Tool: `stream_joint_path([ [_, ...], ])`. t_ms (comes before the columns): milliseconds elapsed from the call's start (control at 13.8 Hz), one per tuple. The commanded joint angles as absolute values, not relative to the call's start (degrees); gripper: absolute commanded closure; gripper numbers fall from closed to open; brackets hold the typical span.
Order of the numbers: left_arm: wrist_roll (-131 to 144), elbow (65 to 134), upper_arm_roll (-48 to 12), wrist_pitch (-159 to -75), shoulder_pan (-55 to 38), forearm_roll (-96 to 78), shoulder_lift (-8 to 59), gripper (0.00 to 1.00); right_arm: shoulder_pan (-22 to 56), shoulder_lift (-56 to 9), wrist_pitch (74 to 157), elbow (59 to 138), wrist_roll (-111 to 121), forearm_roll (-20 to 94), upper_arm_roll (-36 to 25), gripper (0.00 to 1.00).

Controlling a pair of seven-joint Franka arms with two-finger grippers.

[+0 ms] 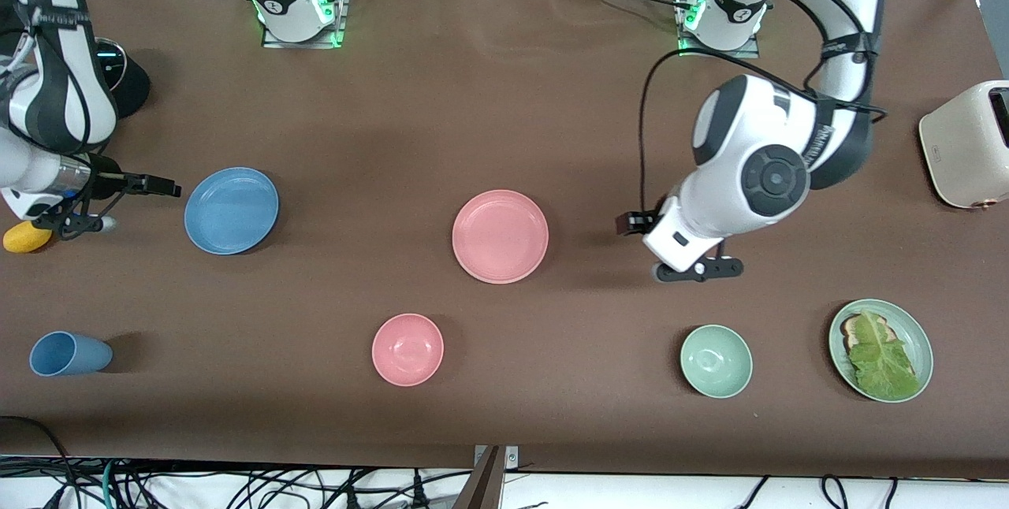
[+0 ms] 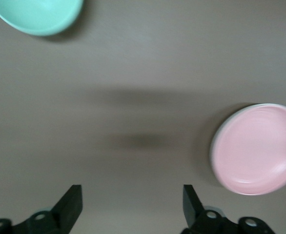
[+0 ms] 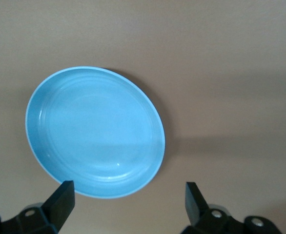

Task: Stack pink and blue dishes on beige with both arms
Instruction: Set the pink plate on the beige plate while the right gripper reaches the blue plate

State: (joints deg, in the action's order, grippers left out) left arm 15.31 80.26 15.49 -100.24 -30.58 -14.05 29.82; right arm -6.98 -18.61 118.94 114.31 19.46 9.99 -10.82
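The sky blue plate is next for my right gripper, which needs to grab it by its rim [image 1: 186, 211] and then stack it on the pink plate [image 1: 500, 235].
The sky blue plate [image 1: 231, 210] lies flat toward the right arm's end of the table. The pink plate [image 1: 500, 235] lies near the middle. No beige plate shows in any view. My right gripper [image 1: 165, 188] hangs beside the blue plate's rim, on the side toward the table's end. In the right wrist view this gripper [image 3: 128, 190] is open and empty, with the blue plate [image 3: 95, 131] just ahead of its fingertips. My left gripper [image 1: 628, 223] hovers over bare table beside the pink plate. It [image 2: 132, 192] is open and empty, and the pink plate [image 2: 257, 148] sits off to one side.
A pink bowl [image 1: 407, 349], a green bowl [image 1: 716, 361], a blue cup [image 1: 69, 354] and a green plate with toast and lettuce [image 1: 880, 349] line the table's near side. A cream toaster [image 1: 966, 144] stands at the left arm's end. A yellow object [image 1: 26, 237] lies under the right wrist.
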Motion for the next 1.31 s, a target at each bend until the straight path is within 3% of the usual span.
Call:
stream_joint_path([
  [0,8.4,78.6,14.9,-97.8,-27.2,-9.4,28.9,0.05,-9.2,-22.9,122.5,113.6,27.0,15.8,-10.6,0.0],
  [363,-2.2,78.6,15.0,-95.1,-19.4,-8.6,27.2,0.01,-11.7,-29.5,124.7,112.4,32.0,24.9,-10.5,0.01],
  [436,-3.1,78.6,14.9,-94.3,-17.6,-8.7,26.8,0.01,-11.7,-29.8,124.7,112.4,32.0,25.1,-10.5,0.03],
  [581,-3.3,78.6,14.8,-93.3,-14.2,-8.7,26.2,0.0,-11.9,-30.6,124.7,112.3,32.2,25.1,-10.5,0.19],
  [654,-3.3,78.6,14.7,-92.6,-12.4,-8.7,26.0,0.0,-12.2,-31.4,124.8,112.1,32.7,25.3,-10.5,0.2],
  [799,-4.3,78.6,14.7,-92.5,-9.8,-8.7,25.9,0.0,-12.8,-32.3,124.7,111.4,34.1,25.3,-10.5,0.39],
  [872,-5.8,78.6,14.6,-92.3,-8.4,-8.7,25.9,0.0,-12.8,-32.3,124.6,111.3,34.4,25.3,-10.5,0.69],
  [945,-6.9,78.6,14.5,-92.1,-6.9,-8.9,25.8,0.0,-12.8,-32.3,124.5,111.3,35.0,25.3,-10.5,0.85],
  [1090,-6.9,78.9,14.2,-90.3,-6.2,-9.1,23.5,0.0,-12.8,-32.4,124.5,111.2,35.1,25.3,-10.4,0.97],
  [1235,-5.4,79.4,14.2,-88.2,-6.3,-8.9,20.8,0.0,-12.7,-32.4,124.4,111.2,35.1,25.3,-10.4,1.0],
])
